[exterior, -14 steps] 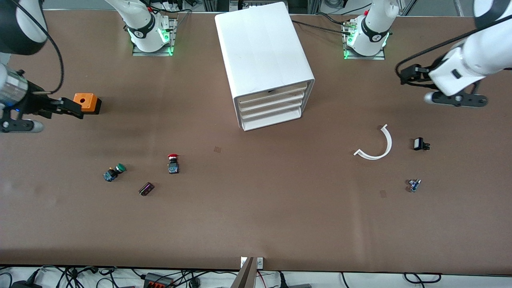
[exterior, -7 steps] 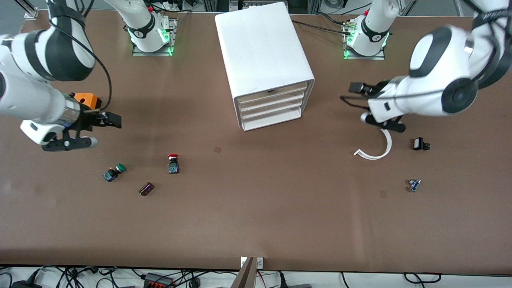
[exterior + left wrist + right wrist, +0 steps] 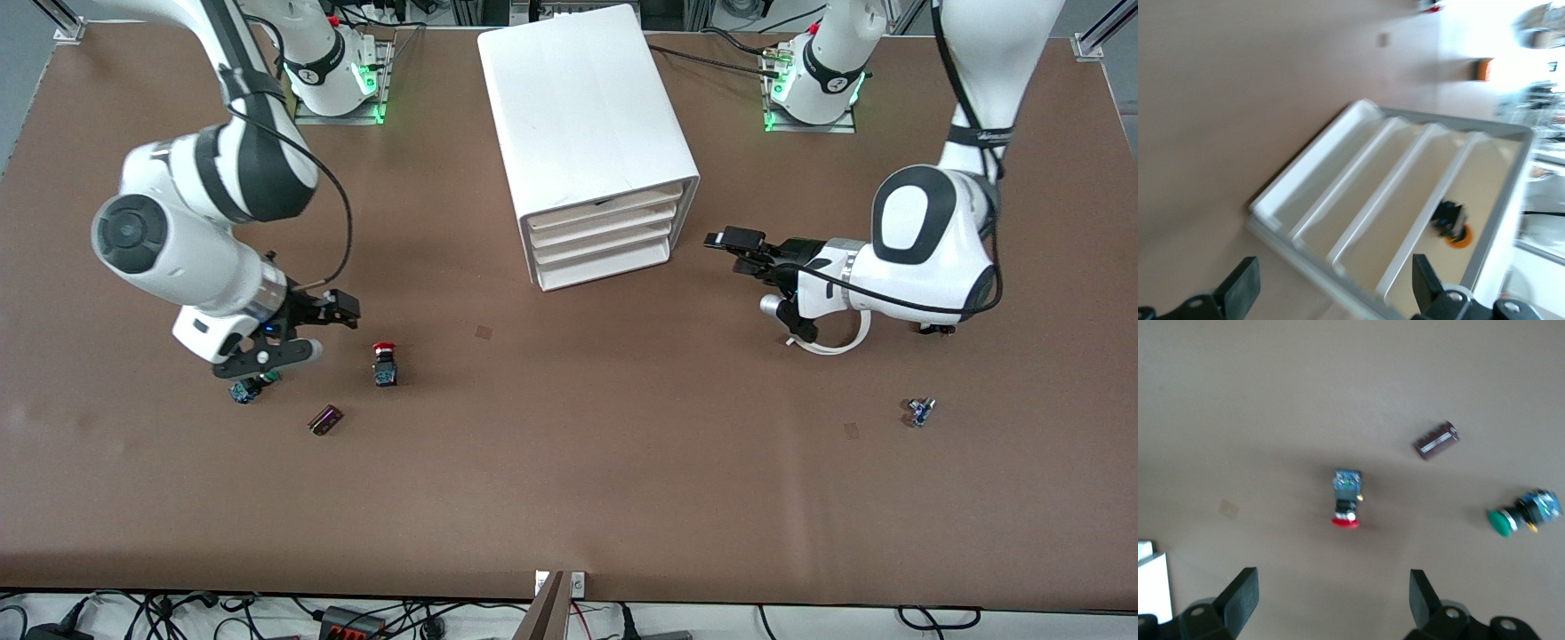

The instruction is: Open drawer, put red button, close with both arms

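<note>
Next, my right gripper grabs the red button by its dark body behind the red cap to get it into the drawer, which still needs to be opened.
The white cabinet [image 3: 587, 116] stands mid-table with all four compartments pushed in. The compartments also show in the left wrist view [image 3: 1406, 200]. My left gripper [image 3: 738, 249] is open and empty, level with the compartment fronts, off the cabinet's corner toward the left arm's end; in its own view [image 3: 1333, 297] it faces the fronts. The red button [image 3: 384, 364] lies on the table, nearer the front camera than the cabinet. My right gripper [image 3: 340, 311] is open and empty, hovering beside the red button [image 3: 1346, 500], in its own view [image 3: 1331, 600].
A green-capped button [image 3: 1521, 513] lies under my right hand, mostly hidden in the front view [image 3: 242, 391]. A dark small cylinder [image 3: 326, 420] lies near it. A white curved strip [image 3: 836, 345], a black part [image 3: 935, 330] and a small blue part [image 3: 920, 411] lie toward the left arm's end.
Both arms swung in from the table's ends. The right gripper went from the orange block to beside the red button. The left gripper went toward the cabinet's compartment fronts.
</note>
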